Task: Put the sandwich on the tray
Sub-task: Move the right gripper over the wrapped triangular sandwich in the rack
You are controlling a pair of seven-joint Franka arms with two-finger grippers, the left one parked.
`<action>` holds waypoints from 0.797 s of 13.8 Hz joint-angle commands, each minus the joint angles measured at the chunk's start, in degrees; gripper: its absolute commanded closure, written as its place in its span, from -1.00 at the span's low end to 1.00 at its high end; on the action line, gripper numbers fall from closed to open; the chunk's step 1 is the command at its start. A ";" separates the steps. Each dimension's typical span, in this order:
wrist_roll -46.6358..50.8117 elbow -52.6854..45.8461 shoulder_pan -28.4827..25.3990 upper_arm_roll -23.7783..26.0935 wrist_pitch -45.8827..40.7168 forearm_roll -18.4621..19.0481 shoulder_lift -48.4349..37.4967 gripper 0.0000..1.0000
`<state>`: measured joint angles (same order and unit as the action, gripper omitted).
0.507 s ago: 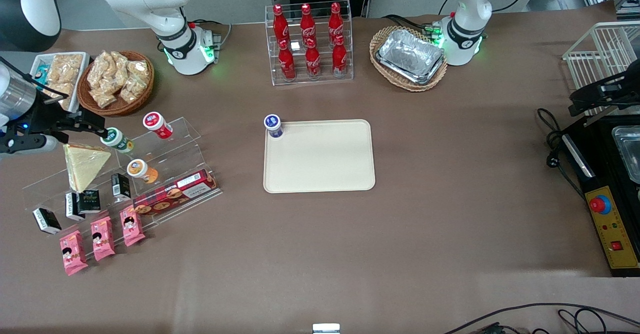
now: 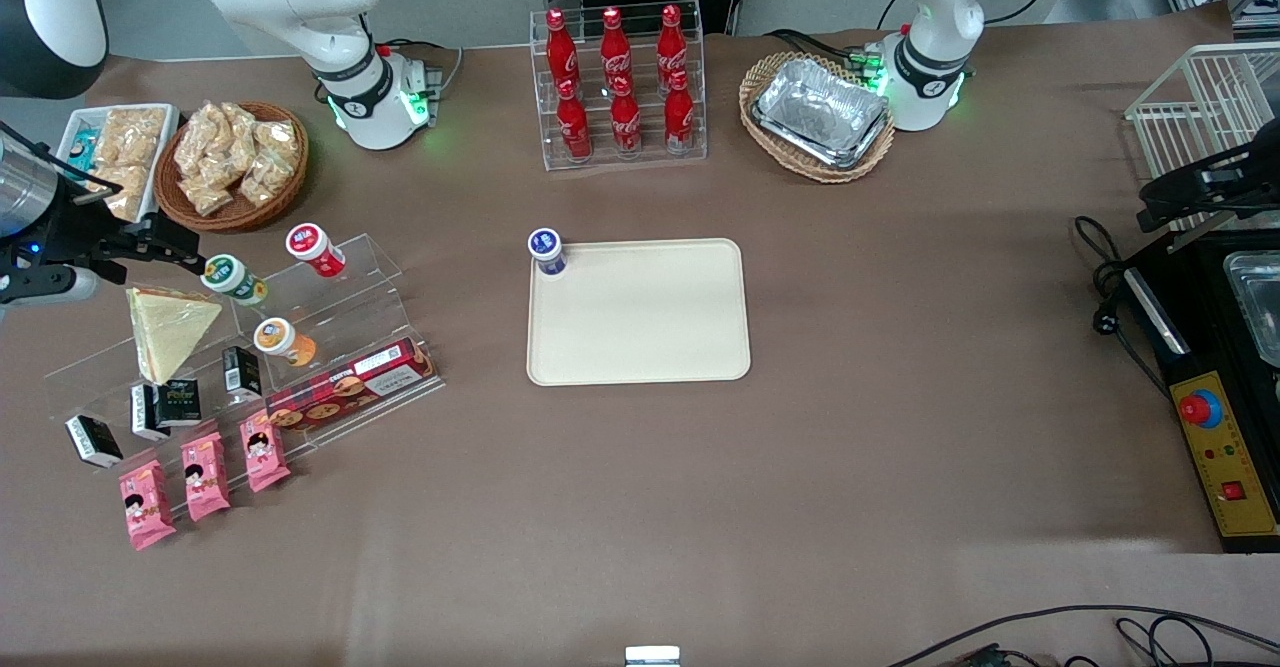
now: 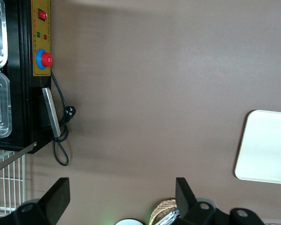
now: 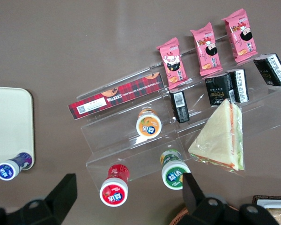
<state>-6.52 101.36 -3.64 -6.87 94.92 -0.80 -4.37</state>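
The sandwich (image 2: 165, 332) needs to go on the tray (image 2: 640, 312), so my right gripper should grip it by its flat bread sides next.
The sandwich (image 2: 165, 332) is a clear-wrapped pale triangular wedge lying on the clear acrylic display stand toward the working arm's end of the table. The right wrist view shows its red and green filling stripe (image 4: 222, 138). The cream-beige tray (image 2: 640, 312) lies flat at the table's middle, and its edge also shows in the right wrist view (image 4: 9, 126) and the left wrist view (image 3: 267, 145). My right gripper (image 2: 165, 245) hovers open and empty above the stand, a little farther from the front camera than the sandwich. In its own view (image 4: 129, 180) the fingers stand wide apart.
The stand also holds a red-capped bottle (image 2: 315, 249), a green-capped one (image 2: 232, 279), an orange-capped one (image 2: 282, 340), a tartan cookie box (image 2: 350, 387), small black boxes and pink packets (image 2: 205, 477). A blue-capped bottle (image 2: 547, 250) stands on the tray's corner. A snack basket (image 2: 235, 162) sits beside the gripper.
My right gripper has shifted slightly toward the working arm's end of the table and a little farther from the front camera. The sandwich and tray have not moved.
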 commanded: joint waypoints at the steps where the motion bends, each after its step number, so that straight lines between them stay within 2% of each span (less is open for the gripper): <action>1: 0.27 -1.34 0.57 -0.95 -2.10 0.01 0.15 -1.00; 7: 0.89 -1.34 1.70 -3.58 -3.16 -0.26 -0.82 -1.00; 11: 6.41 -1.43 1.97 -6.31 -2.20 -0.35 -0.82 -1.00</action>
<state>-4.35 100.63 -2.13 -12.41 92.97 -0.81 -4.83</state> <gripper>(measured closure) 0.000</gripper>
